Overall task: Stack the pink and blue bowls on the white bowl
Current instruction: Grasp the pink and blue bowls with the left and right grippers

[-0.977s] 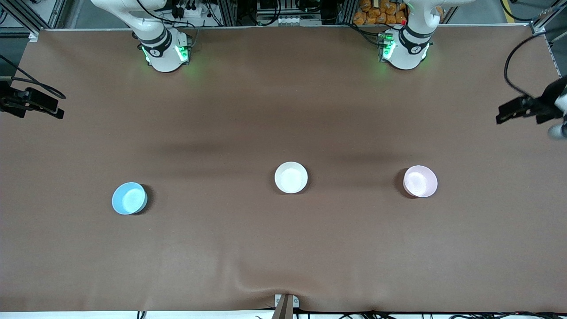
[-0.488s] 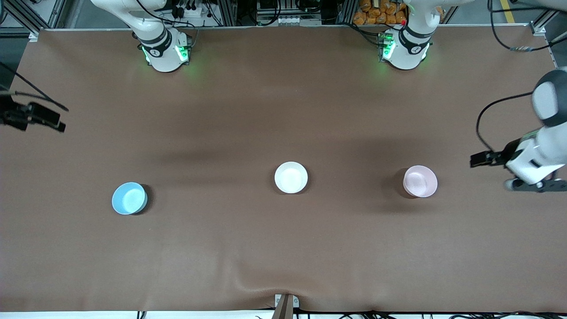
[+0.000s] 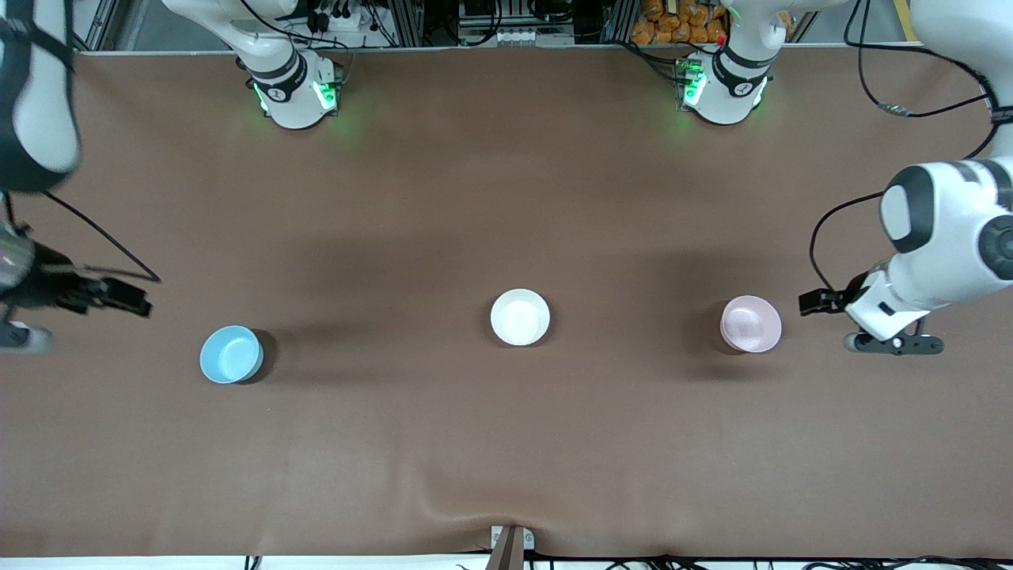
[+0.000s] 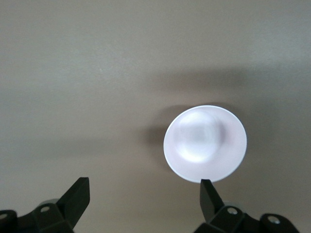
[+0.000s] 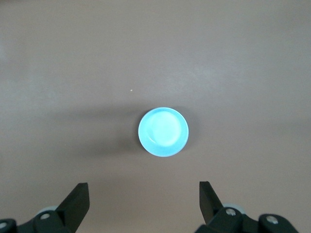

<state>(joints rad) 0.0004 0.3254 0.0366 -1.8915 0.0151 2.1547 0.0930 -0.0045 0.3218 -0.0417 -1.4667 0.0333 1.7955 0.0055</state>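
Observation:
My left gripper is going to pick up the pale pink bowl by its rim (image 3: 780,331) next, to stack it on the white bowl (image 3: 520,317).
The white bowl (image 3: 520,317) sits at the table's middle. The pale pink bowl (image 3: 750,324) sits beside it toward the left arm's end, and the sky-blue bowl (image 3: 231,354) sits toward the right arm's end. My left gripper (image 3: 894,345) hangs over bare table just past the pink bowl, at the left arm's end. In the left wrist view it (image 4: 144,190) is open and empty, with the pink bowl (image 4: 205,143) close ahead of one fingertip. My right gripper (image 3: 14,337) hangs over bare table past the blue bowl. In the right wrist view it (image 5: 142,191) is open and empty, with the blue bowl (image 5: 163,132) ahead.
A brown cloth (image 3: 506,443) covers the table and wrinkles near the front edge. The two arm bases (image 3: 294,91) (image 3: 722,87) stand along the edge farthest from the front camera. A small bracket (image 3: 510,542) sits at the front edge.
Both arms have swung in from the table's ends and lowered toward their bowls, the left toward the pink one and the right toward the blue one. The bowls have not moved.

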